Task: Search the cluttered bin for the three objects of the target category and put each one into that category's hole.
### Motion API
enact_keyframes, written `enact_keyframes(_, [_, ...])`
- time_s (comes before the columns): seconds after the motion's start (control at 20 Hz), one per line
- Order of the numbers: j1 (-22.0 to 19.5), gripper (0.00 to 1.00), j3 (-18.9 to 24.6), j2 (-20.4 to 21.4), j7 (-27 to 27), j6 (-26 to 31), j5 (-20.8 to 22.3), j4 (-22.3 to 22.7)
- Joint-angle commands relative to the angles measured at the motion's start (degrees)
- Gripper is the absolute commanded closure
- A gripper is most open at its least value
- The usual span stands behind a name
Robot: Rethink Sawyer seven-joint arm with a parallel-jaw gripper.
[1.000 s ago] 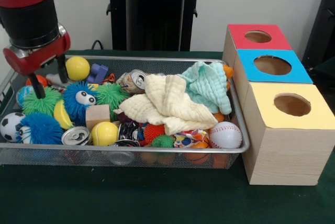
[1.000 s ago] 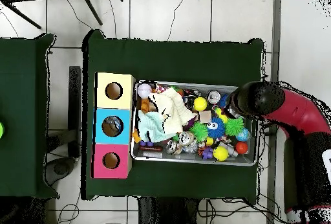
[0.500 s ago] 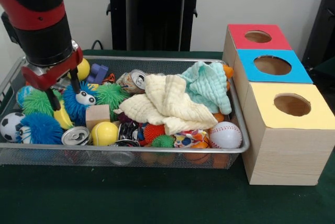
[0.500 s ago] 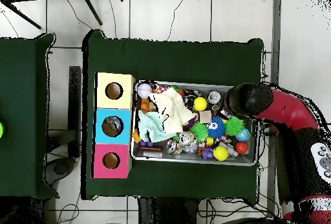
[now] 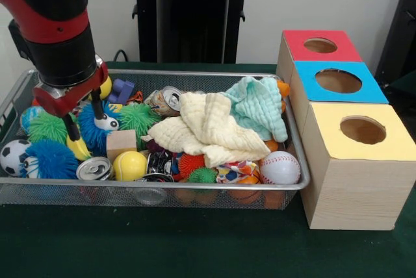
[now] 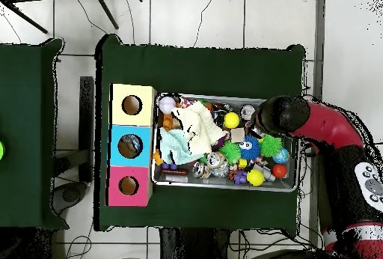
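My gripper should next grab the blue spiky ball by its exposed top tufts, because green spiky balls crowd it on both sides.
My gripper (image 5: pixel 88 127) hangs open at the left end of the wire bin (image 5: pixel 162 187). Its fingers (image 5: pixel 73 128) reach down among the toys, one beside a yellow toy banana (image 5: pixel 79 147), the other at the blue fuzzy ball with eyes (image 5: pixel 103 124); nothing is held. Around it lie green spiky balls (image 5: pixel 44 126), a blue spiky ball (image 5: pixel 52 159), a soccer ball (image 5: pixel 13 155), a yellow ball (image 5: pixel 130 165) and a can (image 5: pixel 95 169). A baseball (image 5: pixel 280 167) sits at the bin's right. In the overhead view the arm (image 6: pixel 288 115) covers the gripper.
Three wooden boxes with round holes stand right of the bin: red (image 5: pixel 320 45), blue (image 5: pixel 338 81) and yellow (image 5: pixel 362 130). A yellow cloth (image 5: pixel 201 128) and a mint cloth (image 5: pixel 260 106) are heaped mid-bin. A wooden block (image 5: pixel 121 141) and a second can (image 5: pixel 170 99) lie nearby.
The gripper has moved from the bin's far left corner to the right and lower, in among the balls by the blue fuzzy ball. It stays open.
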State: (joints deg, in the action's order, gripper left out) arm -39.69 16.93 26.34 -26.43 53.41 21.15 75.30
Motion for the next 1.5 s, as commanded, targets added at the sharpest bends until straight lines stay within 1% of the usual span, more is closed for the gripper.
enact_keyframes(0.05, [1.38,0.00,1.70,-1.82,3.96,5.47,4.38,1.92])
enact_keyframes(0.45, [2.40,0.00,-0.36,-2.32,1.96,9.44,5.69,1.73])
enact_keyframes(0.65, [2.10,0.00,-0.25,-2.32,1.57,10.29,5.43,3.00])
enact_keyframes(0.8, [2.23,0.00,-0.26,-2.72,1.52,10.85,5.91,2.78])
enact_keyframes(0.9, [2.30,0.00,-0.30,-3.15,1.59,10.83,6.35,2.42])
enact_keyframes(0.95, [2.67,0.00,-0.68,-3.35,0.44,10.88,6.35,2.42])
enact_keyframes(1.1, [2.84,0.00,-0.72,-3.57,-0.17,10.77,6.32,2.54])
enact_keyframes(1.5, [2.87,0.00,-0.72,-5.46,-0.58,6.09,7.79,2.74])
